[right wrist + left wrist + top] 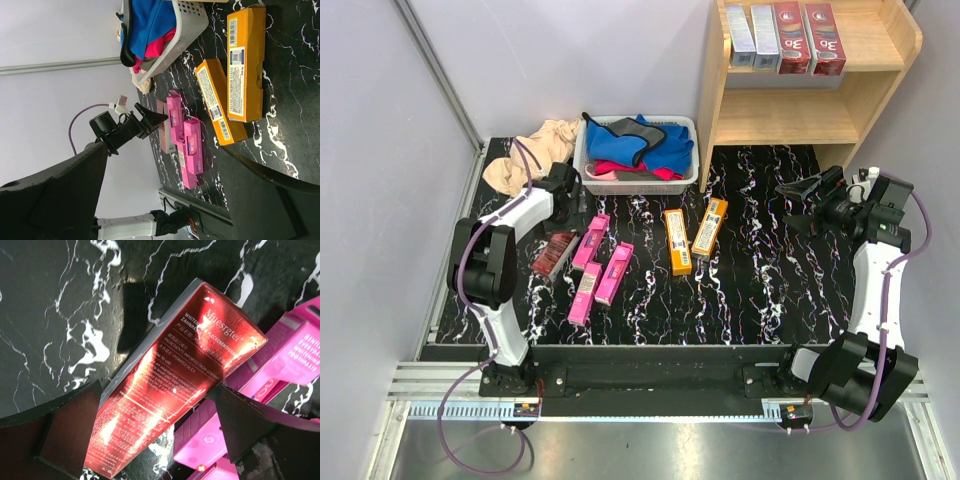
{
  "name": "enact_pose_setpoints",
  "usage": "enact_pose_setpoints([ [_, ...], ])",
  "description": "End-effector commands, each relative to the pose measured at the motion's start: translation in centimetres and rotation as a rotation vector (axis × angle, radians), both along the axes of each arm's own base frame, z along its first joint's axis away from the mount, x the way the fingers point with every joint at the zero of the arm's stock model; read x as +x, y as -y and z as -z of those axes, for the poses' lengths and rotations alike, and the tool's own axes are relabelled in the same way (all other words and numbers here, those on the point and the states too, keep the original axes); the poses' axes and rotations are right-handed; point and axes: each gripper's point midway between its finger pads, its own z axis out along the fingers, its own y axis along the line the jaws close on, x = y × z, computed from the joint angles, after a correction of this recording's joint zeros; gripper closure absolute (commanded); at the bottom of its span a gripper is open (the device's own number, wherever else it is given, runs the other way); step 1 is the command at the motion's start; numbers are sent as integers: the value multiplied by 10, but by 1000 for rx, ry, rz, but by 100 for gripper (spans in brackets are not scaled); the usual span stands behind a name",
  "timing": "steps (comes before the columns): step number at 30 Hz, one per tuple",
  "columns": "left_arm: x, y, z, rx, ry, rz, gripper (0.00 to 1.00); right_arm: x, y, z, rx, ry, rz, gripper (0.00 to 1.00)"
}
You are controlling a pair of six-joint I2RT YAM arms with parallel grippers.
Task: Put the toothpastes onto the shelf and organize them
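Note:
The box lies slanted, its printed top below my left gripper's fingers. It is too early to close, so my left gripper lowers next.
A dark red toothpaste box (553, 253) lies on the black marbled table, and fills the left wrist view (175, 380). My left gripper (570, 207) is open just above its far end, a finger (70, 430) on each side of the box and nothing held. Three pink boxes (591, 240) (615, 272) (585, 293) lie beside it. Two orange boxes (677, 241) (710, 226) lie mid-table. The wooden shelf (880, 85) holds two silver-grey boxes (753, 35) and two dark red boxes (808, 38) on its top tier. My right gripper (810, 205) is open and empty, below the shelf.
A white basket (588, 172) of coloured cloths stands at the back, left of the shelf. A beige cloth (535, 155) lies at the back left. The shelf's lower tier (790, 118) holds nothing. Grey walls close the left and back.

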Motion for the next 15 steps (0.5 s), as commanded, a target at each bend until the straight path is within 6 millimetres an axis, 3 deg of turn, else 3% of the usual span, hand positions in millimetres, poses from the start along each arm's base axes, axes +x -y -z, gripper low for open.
enact_pose_setpoints([
  [1,11,-9,19,59,-26,1,1,1,-3,-6,-24,50,-30,0],
  [11,17,-10,38,77,-63,6,2,3,-3,0,-20,36,-32,0],
  [15,18,-5,33,49,-47,19,12,4,-2,3,-23,28,-32,0],
])
